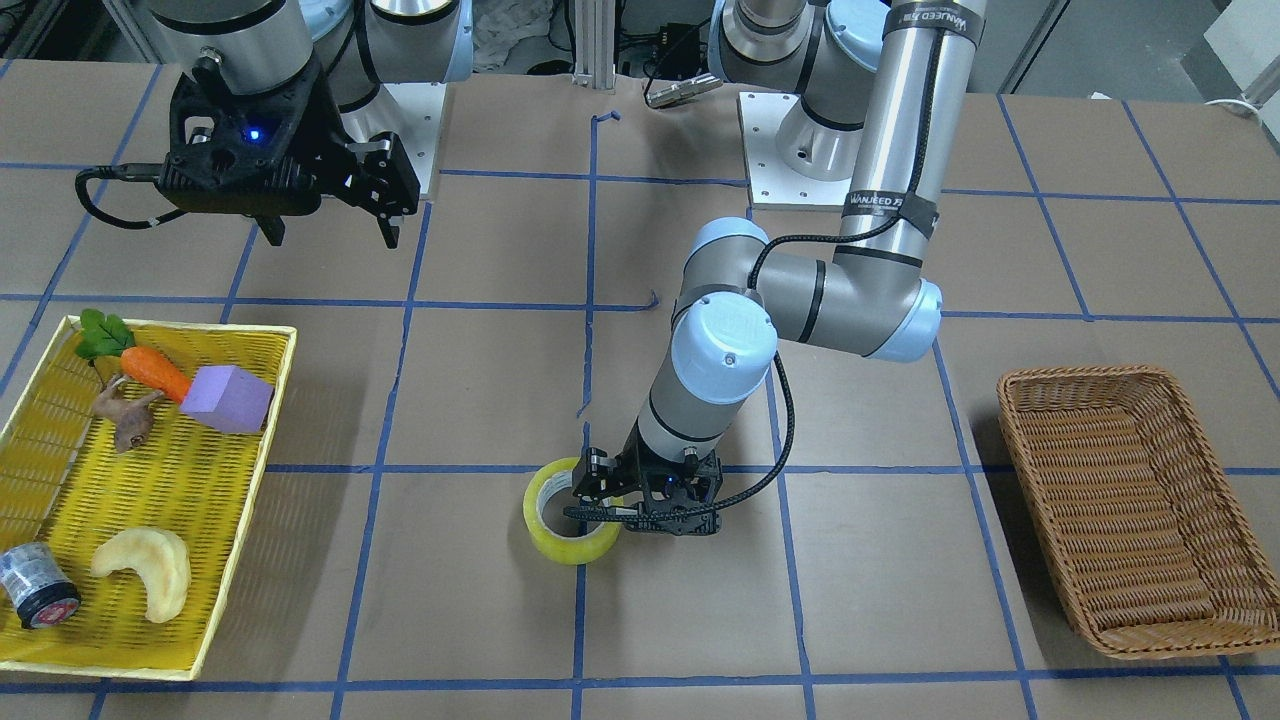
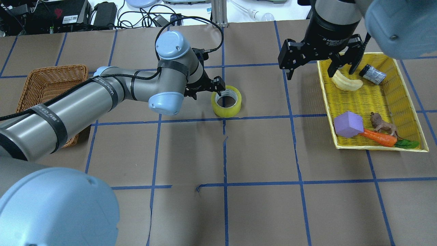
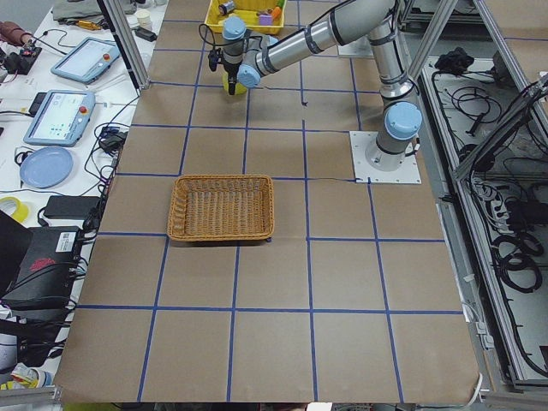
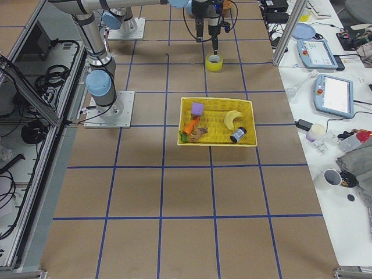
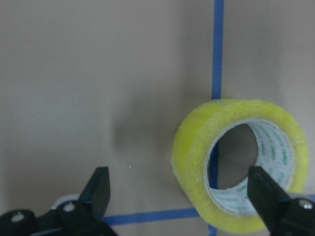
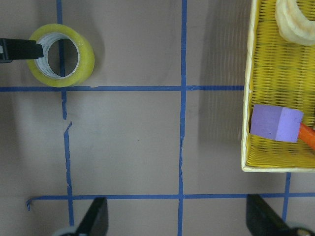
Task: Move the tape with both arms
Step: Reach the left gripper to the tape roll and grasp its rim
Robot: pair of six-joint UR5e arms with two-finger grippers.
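Note:
The left gripper picks up the tape by its ring side [image 1: 609,530] next, across hole and outer side, to transfer it into the wicker basket [image 1: 1140,516].
The tape [image 1: 572,528] is a yellow ring with a grey core, lying flat on the table near the middle. It also shows in the overhead view [image 2: 227,102] and both wrist views [image 5: 206,147] [image 6: 61,56]. My left gripper [image 1: 600,500] [image 2: 218,89] [image 5: 182,196] is open and low over the tape. It straddles the ring's near wall, with one finger [image 5: 266,194] over the hole and the other [image 5: 98,189] outside. My right gripper [image 1: 330,235] [image 2: 310,72] [image 6: 179,219] is open and empty, held high between the tape and the yellow tray.
A yellow tray [image 1: 150,490] [image 2: 355,102] holds a carrot [image 1: 155,372], a purple block [image 1: 228,398], a toy animal, a pale crescent piece [image 1: 145,568] and a silver cylinder [image 1: 35,590]. An empty wicker basket [image 1: 1120,500] [image 2: 44,85] stands on the left arm's side.

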